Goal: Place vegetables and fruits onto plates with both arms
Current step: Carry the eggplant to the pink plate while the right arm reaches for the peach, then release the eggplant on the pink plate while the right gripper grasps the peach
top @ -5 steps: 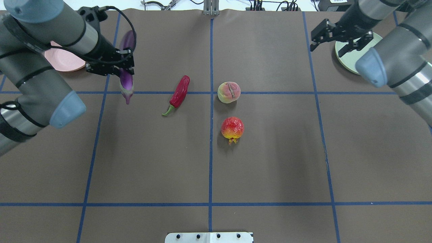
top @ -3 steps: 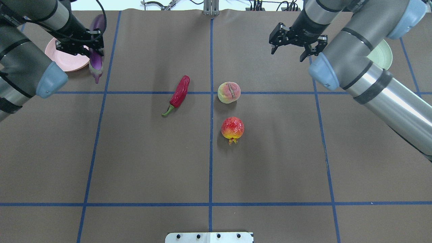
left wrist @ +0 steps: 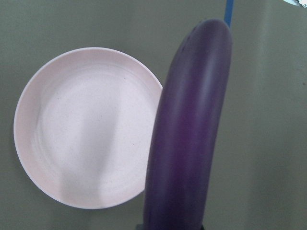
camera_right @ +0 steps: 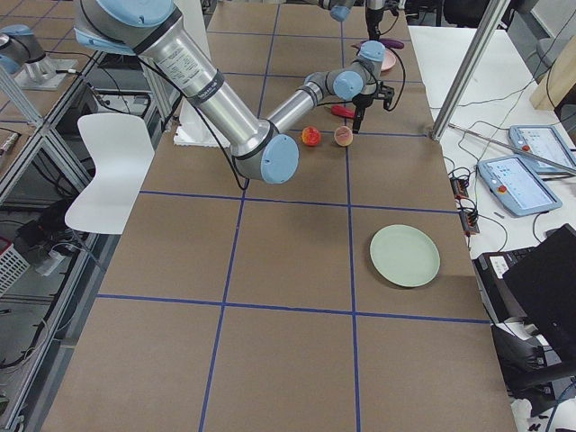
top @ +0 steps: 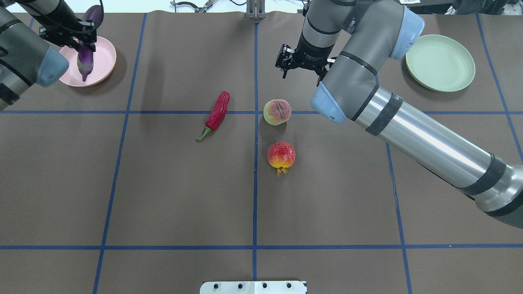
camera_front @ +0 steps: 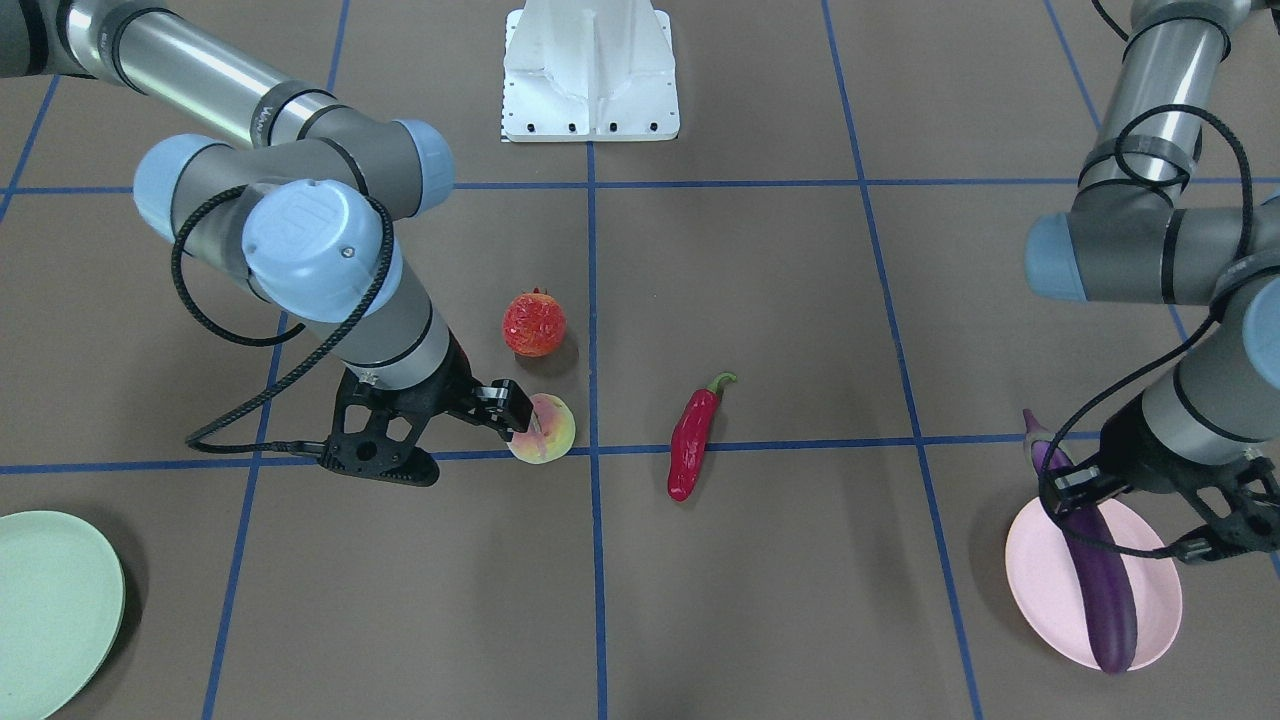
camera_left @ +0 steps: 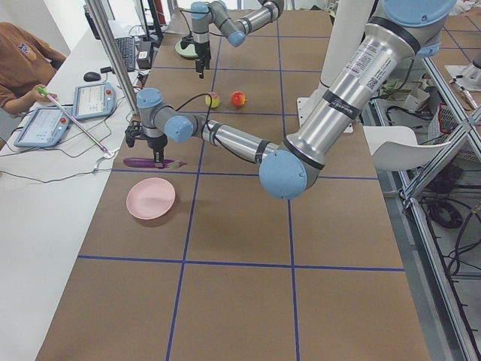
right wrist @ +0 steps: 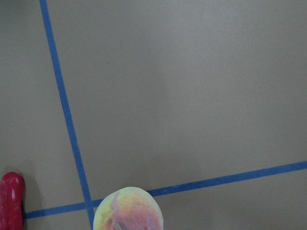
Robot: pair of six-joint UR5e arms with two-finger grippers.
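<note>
Next, my right gripper grabs the yellow-pink peach by its round sides. Then it sets the peach on the mint green plate (camera_front: 54,614).
My left gripper (top: 69,36) is shut on the purple eggplant (top: 86,57) and holds it in the air over the pink plate (top: 105,61), also in the front view (camera_front: 1090,570). In the left wrist view the eggplant (left wrist: 189,143) hangs over the plate's (left wrist: 81,129) right rim. My right gripper (top: 301,70) is open and empty, just beyond the peach (top: 277,112), whose top shows in the right wrist view (right wrist: 128,213). The red chili (top: 217,111) and the red-orange fruit (top: 281,155) lie on the mat mid-table. The mint green plate (top: 440,62) stands empty at far right.
The white base block (top: 253,287) sits at the near table edge. Blue tape lines (top: 255,183) cross the brown mat. An operator (camera_left: 22,60) and tablets (camera_left: 94,99) are at a side desk beyond the far edge.
My left gripper carried the eggplant left and back until it hangs over the pink plate. My right arm swung left from the green plate to just beyond the peach.
</note>
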